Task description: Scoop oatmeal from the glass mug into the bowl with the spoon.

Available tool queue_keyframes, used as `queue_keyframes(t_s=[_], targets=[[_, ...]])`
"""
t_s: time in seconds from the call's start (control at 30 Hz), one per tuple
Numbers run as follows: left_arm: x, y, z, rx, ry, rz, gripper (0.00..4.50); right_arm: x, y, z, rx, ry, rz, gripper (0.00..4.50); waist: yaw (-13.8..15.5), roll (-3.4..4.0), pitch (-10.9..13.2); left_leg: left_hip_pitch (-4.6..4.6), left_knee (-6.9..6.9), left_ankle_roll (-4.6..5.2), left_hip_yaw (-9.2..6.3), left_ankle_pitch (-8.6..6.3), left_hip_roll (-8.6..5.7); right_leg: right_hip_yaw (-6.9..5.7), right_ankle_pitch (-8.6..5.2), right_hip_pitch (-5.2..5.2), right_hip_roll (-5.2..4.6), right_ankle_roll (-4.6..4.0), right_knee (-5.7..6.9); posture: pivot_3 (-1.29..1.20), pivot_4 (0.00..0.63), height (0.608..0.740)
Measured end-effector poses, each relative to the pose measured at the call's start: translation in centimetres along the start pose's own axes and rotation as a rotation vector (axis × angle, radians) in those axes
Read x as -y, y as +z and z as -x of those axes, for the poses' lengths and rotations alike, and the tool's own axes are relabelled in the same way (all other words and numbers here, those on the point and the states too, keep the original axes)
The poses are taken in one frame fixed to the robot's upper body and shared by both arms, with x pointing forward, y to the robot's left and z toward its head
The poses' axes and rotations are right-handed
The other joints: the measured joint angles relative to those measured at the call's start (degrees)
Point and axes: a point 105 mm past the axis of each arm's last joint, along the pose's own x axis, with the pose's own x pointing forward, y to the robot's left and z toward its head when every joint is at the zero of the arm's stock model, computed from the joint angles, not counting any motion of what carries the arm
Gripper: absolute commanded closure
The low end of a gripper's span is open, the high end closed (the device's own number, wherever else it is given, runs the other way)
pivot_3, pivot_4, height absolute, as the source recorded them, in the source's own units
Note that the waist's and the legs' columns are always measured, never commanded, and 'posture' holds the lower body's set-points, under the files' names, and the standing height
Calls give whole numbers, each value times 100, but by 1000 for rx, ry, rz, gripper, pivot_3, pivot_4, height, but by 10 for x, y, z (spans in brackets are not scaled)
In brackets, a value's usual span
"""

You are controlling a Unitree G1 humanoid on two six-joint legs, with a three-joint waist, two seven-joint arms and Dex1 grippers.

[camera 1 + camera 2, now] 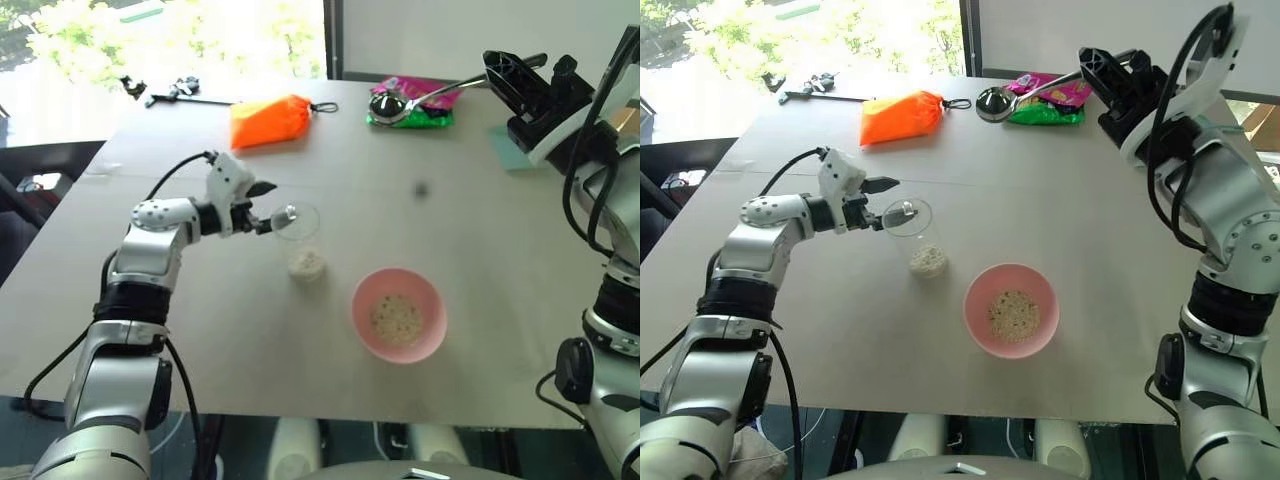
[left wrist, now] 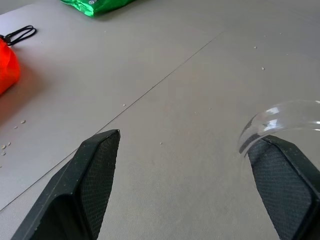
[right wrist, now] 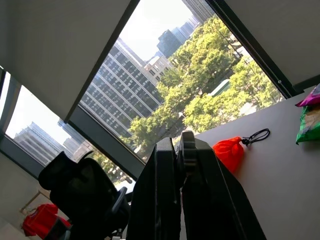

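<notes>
The mug's round body is wider than my fingers' gap, so my left gripper should next grab its slim curved handle (image 2: pixel 256 127).
The glass mug (image 1: pixel 297 222) stands mid-table, with oatmeal (image 1: pixel 307 264) heaped in its bottom. My left gripper (image 1: pixel 270 207) is open just left of the mug. One fingertip (image 2: pixel 280 170) is right at the clear rim (image 2: pixel 280 116), and the gap between the fingers holds only bare table. The pink bowl (image 1: pixel 398 315) sits nearer the front edge, to the right of the mug, with some oatmeal (image 1: pixel 397 318) in it. My right gripper (image 1: pixel 500 65) is raised at the far right, shut on the handle of the spoon (image 1: pixel 388 105), which hangs above the far packet.
An orange pouch (image 1: pixel 270 120) with a black loop lies at the back centre. A green and pink snack packet (image 1: pixel 415 100) sits at the back right and black tools (image 1: pixel 175 90) at the back left. A teal sheet (image 1: pixel 510 150) lies near the right edge.
</notes>
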Motion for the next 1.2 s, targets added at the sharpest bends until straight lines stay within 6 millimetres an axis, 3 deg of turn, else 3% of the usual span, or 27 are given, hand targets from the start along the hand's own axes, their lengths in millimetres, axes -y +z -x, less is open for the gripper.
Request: queue_keyframes(t_s=[0.03,0.13,0.23,0.33,0.67,0.87,0.9,0.93,1.2], targets=[[1,-1,-2,1,-8,3,428,0,0,0,1,-1,0,4500,6,0,0,0,0,0,0,0,0,-1,0,0,0,0,0,0,150,740],[7,-5,-12,15,-49,20,1126,-1,0,0,4,1,0,4500,11,0,0,0,0,0,-1,0,0,-2,0,0,0,0,1,0,150,740],[8,-4,-13,26,-64,17,2626,-1,1,0,6,1,2,4500,9,0,0,0,0,0,-1,0,0,-1,0,0,0,0,1,0,150,740],[9,-3,-15,38,-72,19,3787,-1,1,1,7,-1,10,4500,10,0,0,0,0,0,-2,0,0,-1,0,0,0,0,1,0,150,740],[7,8,-4,103,89,91,3787,-3,-7,4,-41,1,91,4500,5,0,0,0,0,0,-13,0,1,4,0,-1,-1,1,1,0,150,740],[6,37,0,182,242,108,3787,-9,-21,0,-111,45,147,4500,13,-1,0,0,1,0,-16,0,1,3,0,0,-1,1,2,0,150,740],[8,38,1,184,251,100,4311,-10,-22,-1,-116,52,155,4500,14,-1,0,0,1,0,-14,0,1,3,0,0,-1,1,2,0,150,740],[8,35,1,176,261,106,4476,-12,-23,-2,-120,61,162,4500,13,-1,0,0,1,0,-13,0,1,3,0,0,-1,1,3,0,150,740],[4,24,4,143,315,138,4476,-14,-24,-5,-122,86,182,4500,19,-1,1,-1,1,0,-5,0,0,0,0,0,-1,1,0,0,150,740]])
